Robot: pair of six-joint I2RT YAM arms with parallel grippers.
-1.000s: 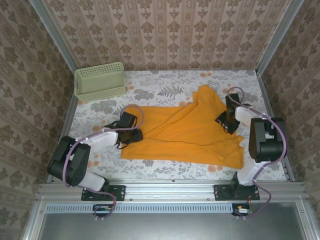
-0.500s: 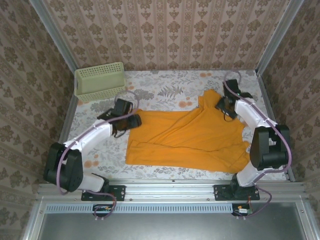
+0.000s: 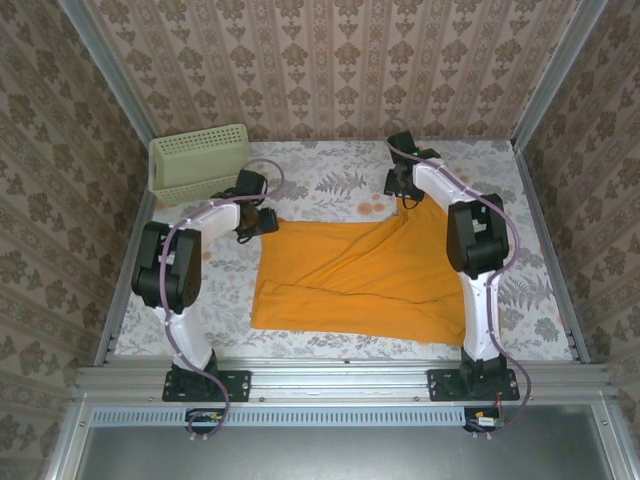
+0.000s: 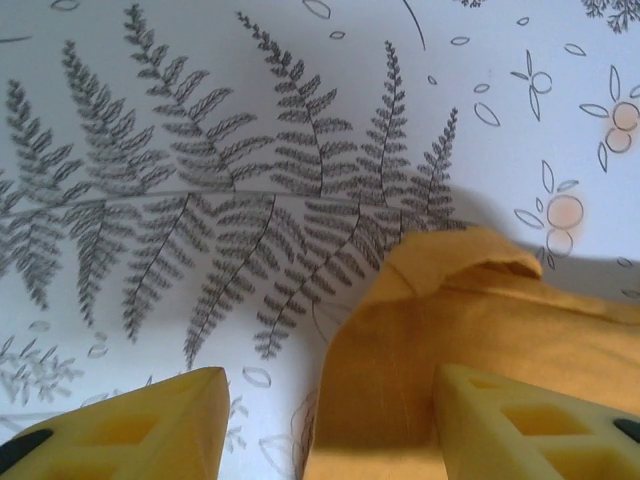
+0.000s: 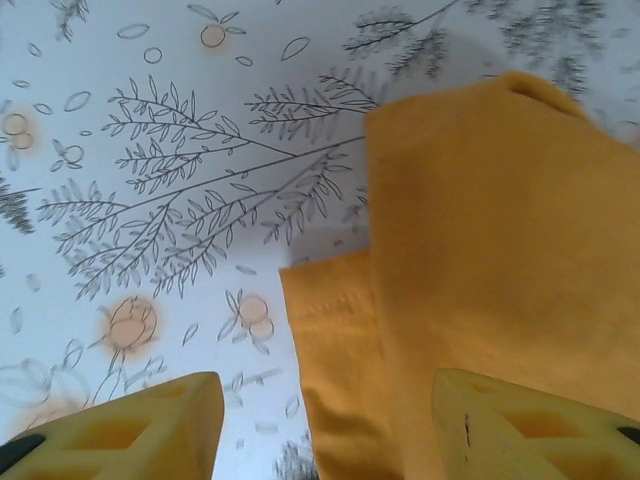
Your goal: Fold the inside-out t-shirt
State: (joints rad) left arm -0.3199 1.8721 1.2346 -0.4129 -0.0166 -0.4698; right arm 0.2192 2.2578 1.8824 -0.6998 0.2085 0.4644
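I will grab the inside-out t-shirt's far corner [image 3: 273, 228] [image 4: 374, 358] with my left gripper next. Then I can pull the far edge of the t-shirt inward and fold it over.
The inside-out t-shirt [image 3: 360, 275] lies spread on the floral table, plain orange-yellow face up, with loose folds across its middle. My left gripper [image 3: 266, 222] sits at its far left corner. In the left wrist view this gripper [image 4: 335, 435] is open, and a cloth corner [image 4: 450, 320] lies flat between the yellow fingers [image 4: 130, 430], closer to the right one. My right gripper [image 3: 405, 193] is at the shirt's far right corner. The right wrist view shows it [image 5: 325, 435] open too, over a hemmed edge of the shirt [image 5: 480, 230], which rests on the table.
A pale green mesh basket [image 3: 200, 163] stands at the far left corner, close behind the left arm. Patterned walls and metal posts close in the table [image 3: 320, 180] on three sides. Bare tablecloth shows beyond the shirt and at the right.
Both grippers swept toward the far side of the table, the right one also leftward. The shirt's far edge now lies stretched out between them.
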